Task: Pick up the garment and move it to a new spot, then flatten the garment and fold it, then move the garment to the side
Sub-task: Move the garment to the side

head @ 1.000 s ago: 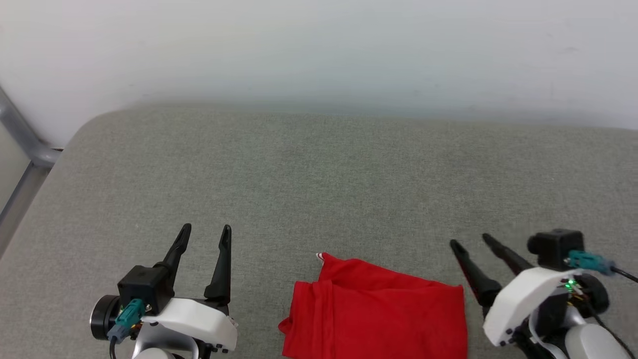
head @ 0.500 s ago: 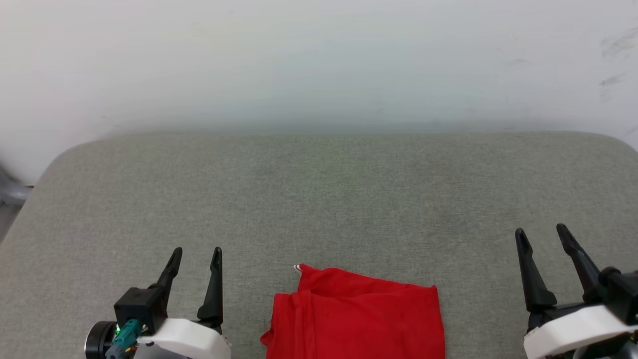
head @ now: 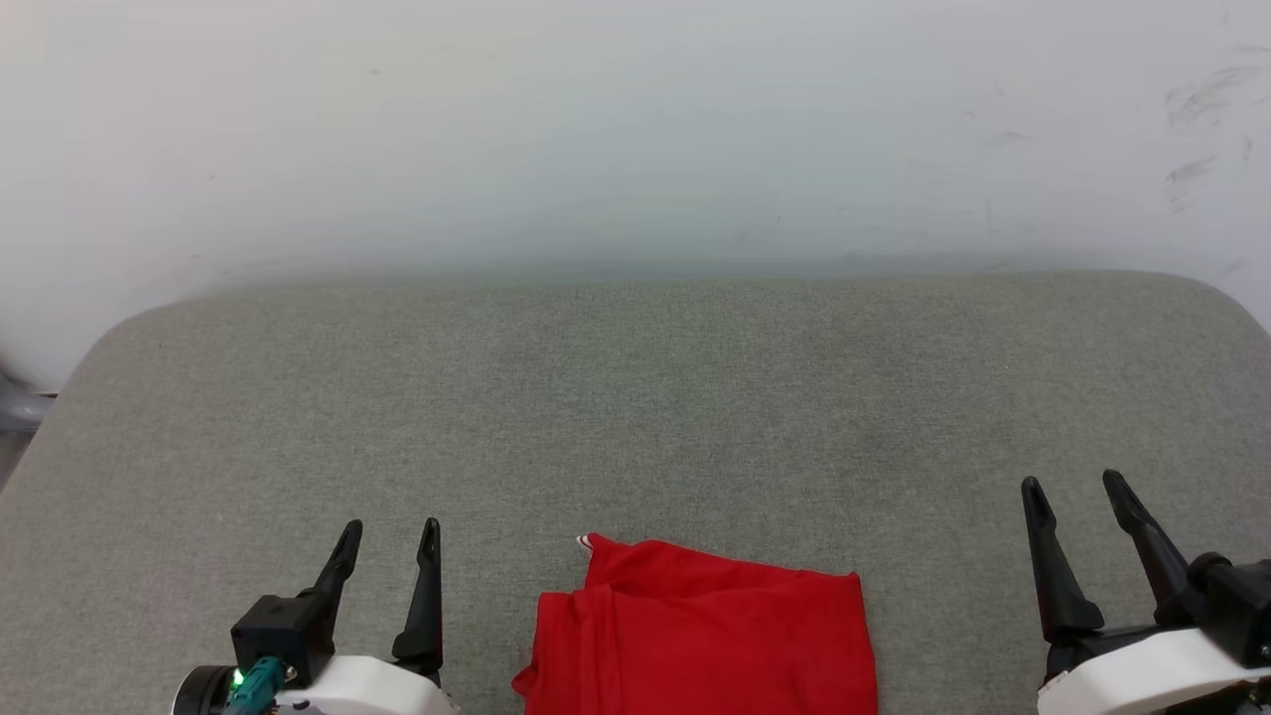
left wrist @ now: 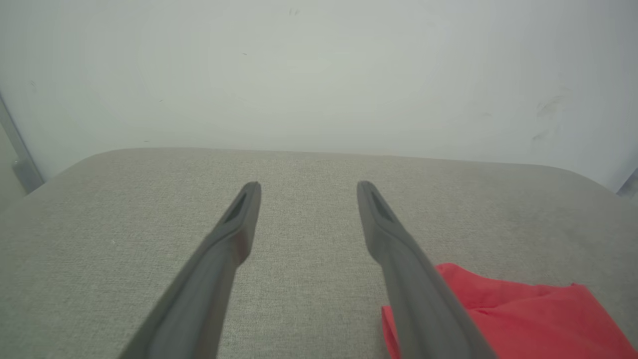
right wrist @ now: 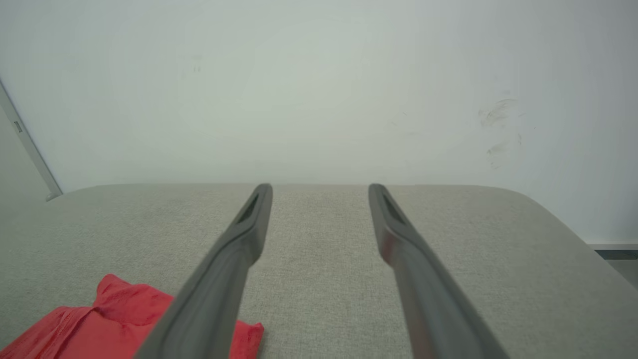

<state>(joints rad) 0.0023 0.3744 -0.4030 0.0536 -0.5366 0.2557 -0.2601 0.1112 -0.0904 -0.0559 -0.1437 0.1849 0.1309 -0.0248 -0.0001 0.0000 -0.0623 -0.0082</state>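
Note:
My right gripper picks up the red garment by its smooth folded edge (head: pixel 855 643) (right wrist: pixel 252 341) next, to move it to the side.
The garment (head: pixel 700 631) lies folded into a red rectangle at the near edge of the grey cushion, with a bit of striped trim at its far left corner. It also shows in the left wrist view as the garment (left wrist: pixel 528 314) at lower right, and in the right wrist view as the garment (right wrist: pixel 99 319) at lower left. My left gripper (head: pixel 389 524) stands open to the garment's left, apart from it. My right gripper (head: pixel 1074 484) stands open well to its right. Nothing sits between either pair of fingers.
The grey fabric cushion (head: pixel 635 397) spreads wide beyond the garment, with rounded far corners. A pale wall (head: pixel 635 129) rises behind it, scuffed at the right. A grey metal bar (head: pixel 15 407) shows at the far left edge.
The camera has swung right and tilted up, so more wall shows. My right gripper has drawn away from the garment's right edge and turned upright. The garment lies as it did.

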